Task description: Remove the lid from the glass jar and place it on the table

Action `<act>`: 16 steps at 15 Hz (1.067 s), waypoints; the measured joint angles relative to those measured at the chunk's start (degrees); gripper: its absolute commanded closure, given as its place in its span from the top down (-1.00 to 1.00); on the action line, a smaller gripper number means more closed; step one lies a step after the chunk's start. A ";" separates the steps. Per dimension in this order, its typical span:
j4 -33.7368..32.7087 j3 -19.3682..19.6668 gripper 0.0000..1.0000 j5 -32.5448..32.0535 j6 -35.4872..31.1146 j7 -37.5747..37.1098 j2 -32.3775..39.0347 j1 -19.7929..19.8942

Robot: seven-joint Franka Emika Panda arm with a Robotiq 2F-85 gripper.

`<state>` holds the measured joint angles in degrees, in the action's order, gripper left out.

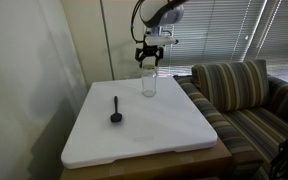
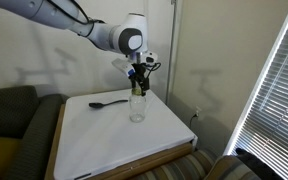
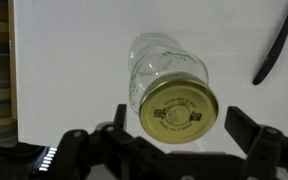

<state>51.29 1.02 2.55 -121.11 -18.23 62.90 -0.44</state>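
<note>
My gripper will close on the lid, because my fingers reach down to the gold lid's rim (image 1: 149, 67) (image 3: 145, 107) on either side of the jar's top.
The clear glass jar (image 1: 148, 84) stands upright on the white table (image 1: 164, 135); it also shows in an exterior view (image 2: 137, 106). In the wrist view the gold lid (image 3: 178, 108) sits on the jar (image 3: 159, 58), seen from straight above. My gripper (image 1: 150, 62) hangs just above the jar's top, also visible in an exterior view (image 2: 139, 84). In the wrist view its fingers (image 3: 182, 125) stand open on either side of the lid, apart from it.
A black round-based thing with a stick handle (image 1: 115, 111) lies on the table near the jar, also seen in an exterior view (image 2: 106, 102) and in the wrist view (image 3: 276, 50). A striped sofa (image 1: 249, 95) stands beside the table.
</note>
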 measured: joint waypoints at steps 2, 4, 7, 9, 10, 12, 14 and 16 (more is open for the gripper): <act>0.00 0.00 0.65 0.00 0.00 -0.22 0.20 0.00; -0.01 0.00 0.23 0.01 0.00 -0.49 0.37 0.00; -0.09 0.00 -0.05 0.05 0.00 -0.82 0.43 0.00; -0.23 0.00 -0.05 0.05 0.00 -0.88 0.43 0.01; -0.29 0.00 -0.05 0.05 0.01 -0.88 0.44 0.01; -0.44 0.00 -0.05 0.05 0.08 -0.88 0.43 0.01; -0.75 0.00 -0.05 0.05 0.25 -0.88 0.43 0.00; -1.32 -0.01 -0.05 0.05 0.38 -0.88 0.40 -0.05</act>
<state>49.97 1.01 2.60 -120.73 -19.11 63.30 -0.50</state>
